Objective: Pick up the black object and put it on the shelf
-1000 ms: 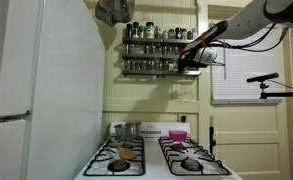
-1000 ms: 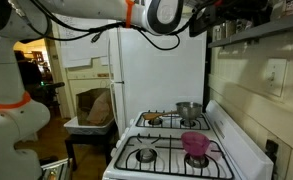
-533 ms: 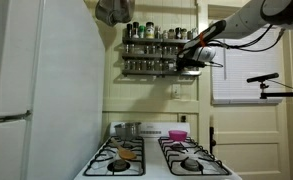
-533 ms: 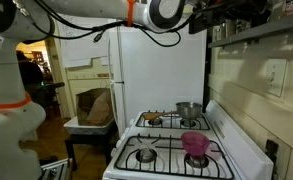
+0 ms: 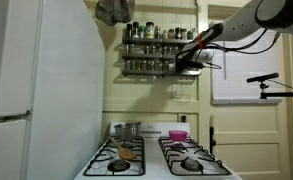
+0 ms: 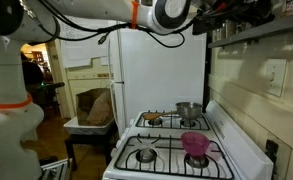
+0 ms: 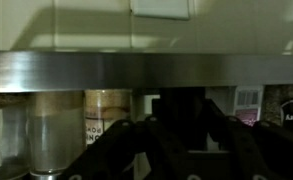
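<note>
The black object is behind the front bar of the shelf and would stay on the shelf, so my gripper needs to open and let it go now.
My gripper (image 5: 189,63) is up at the right end of the shelf (image 5: 151,55), a dark three-tier wall rack with front rails. In the wrist view the fingers (image 7: 121,140) close around the black object (image 7: 176,115), a small dark upright cylinder, held level with the lower tier just behind the steel front rail (image 7: 76,68). Spice jars (image 7: 108,115) stand beside it on the left. In an exterior view the gripper (image 6: 222,12) sits at the top, against the shelf (image 6: 261,33); the black object is hidden there.
Below is a white gas stove (image 5: 156,158) with a steel pot (image 5: 127,130) and a pink bowl (image 5: 177,134) at the back. A white fridge (image 5: 36,90) stands beside it. Several jars fill all three shelf tiers (image 5: 146,33). A dark stand arm (image 5: 266,78) juts in by the window.
The gripper has shifted slightly left, closer in to the shelf's right end, still holding the black object. Nothing else has moved.
</note>
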